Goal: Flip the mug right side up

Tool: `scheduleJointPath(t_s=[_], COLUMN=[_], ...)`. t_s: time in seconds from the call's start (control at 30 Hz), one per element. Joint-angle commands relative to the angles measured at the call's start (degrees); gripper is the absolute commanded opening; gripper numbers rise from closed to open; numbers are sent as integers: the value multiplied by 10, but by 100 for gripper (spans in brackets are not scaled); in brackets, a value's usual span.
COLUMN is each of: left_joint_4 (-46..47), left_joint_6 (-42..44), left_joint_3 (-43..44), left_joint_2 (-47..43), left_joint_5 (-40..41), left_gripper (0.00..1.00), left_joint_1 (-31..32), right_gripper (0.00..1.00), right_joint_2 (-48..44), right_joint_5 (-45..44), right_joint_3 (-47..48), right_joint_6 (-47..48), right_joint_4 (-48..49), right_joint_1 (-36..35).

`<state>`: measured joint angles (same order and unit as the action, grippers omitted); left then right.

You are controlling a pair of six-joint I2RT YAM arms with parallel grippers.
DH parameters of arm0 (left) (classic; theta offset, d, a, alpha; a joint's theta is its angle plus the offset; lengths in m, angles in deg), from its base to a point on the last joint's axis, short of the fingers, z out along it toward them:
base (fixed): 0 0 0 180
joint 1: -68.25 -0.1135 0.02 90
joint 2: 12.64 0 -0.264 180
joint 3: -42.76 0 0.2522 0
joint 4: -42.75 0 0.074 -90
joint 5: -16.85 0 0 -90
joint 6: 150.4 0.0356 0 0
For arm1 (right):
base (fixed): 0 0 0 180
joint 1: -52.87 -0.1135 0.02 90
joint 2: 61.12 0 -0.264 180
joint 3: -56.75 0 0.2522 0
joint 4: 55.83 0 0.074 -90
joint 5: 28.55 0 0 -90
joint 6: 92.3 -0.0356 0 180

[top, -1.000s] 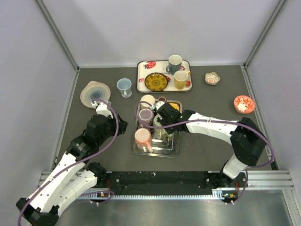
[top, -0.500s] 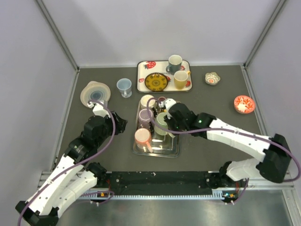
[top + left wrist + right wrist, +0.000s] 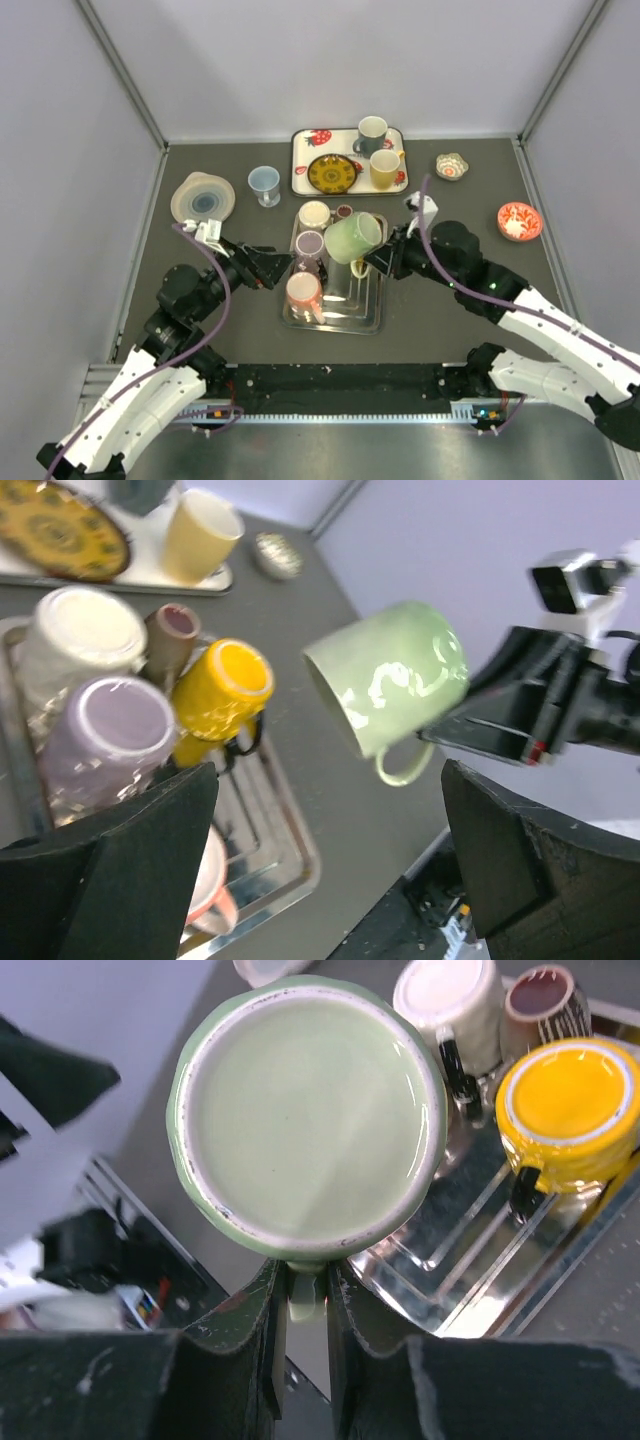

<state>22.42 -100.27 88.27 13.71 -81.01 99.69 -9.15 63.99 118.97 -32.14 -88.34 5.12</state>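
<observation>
I need to set the pale green mug down right side up. My left gripper should first grab it by its handle [image 3: 358, 269] [image 3: 394, 777] from the side of the mug's opening.
A pale green mug [image 3: 353, 238] hangs tilted in the air over the right side of the metal tray [image 3: 330, 322]. My right gripper [image 3: 306, 1282] is shut on its handle [image 3: 305, 1300]. The mug's flat base [image 3: 310, 1110] faces the right wrist camera. In the left wrist view the mug [image 3: 390, 685] lies on its side with its mouth turned down and left and its handle underneath. My left gripper [image 3: 330, 880] is open and holds nothing. It sits at the tray's left edge [image 3: 283, 266], pointing at the mug.
The tray holds upside-down mugs: white [image 3: 314, 214], purple [image 3: 309, 243], pink [image 3: 303, 292], yellow [image 3: 215, 695], and a small brown cup [image 3: 343, 211]. Behind are a strawberry tray [image 3: 303, 160] with mugs and a plate, a blue cup [image 3: 264, 184], stacked bowls [image 3: 203, 198], and bowls at right [image 3: 519, 220].
My right gripper has lifted the green mug off the tray, drawn back to the right and tipped it sideways. The left gripper has opened wide and swung toward the tray.
</observation>
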Motion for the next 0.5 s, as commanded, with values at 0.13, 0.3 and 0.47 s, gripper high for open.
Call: scheduleJointPath(t_s=[0.13,0.3,0.47], left_joint_4=[255,373,431], left_joint_6=[-91,-175,-184], left_joint_3=[-62,-94,-93], left_joint_2=[10,74,112], left_joint_5=[-167,-218,-217], left_gripper=[99,95,95], left_joint_1=[-1,0,7], right_gripper=[0,0,0], right_joint_2=[-47,-20,0], right_joint_5=[108,134,149], right_joint_3=[-67,-97,-107], right_joint_6=[-188,-251,-283], right_joint_4=[379,510,567], right_joint_1=[62,63,64])
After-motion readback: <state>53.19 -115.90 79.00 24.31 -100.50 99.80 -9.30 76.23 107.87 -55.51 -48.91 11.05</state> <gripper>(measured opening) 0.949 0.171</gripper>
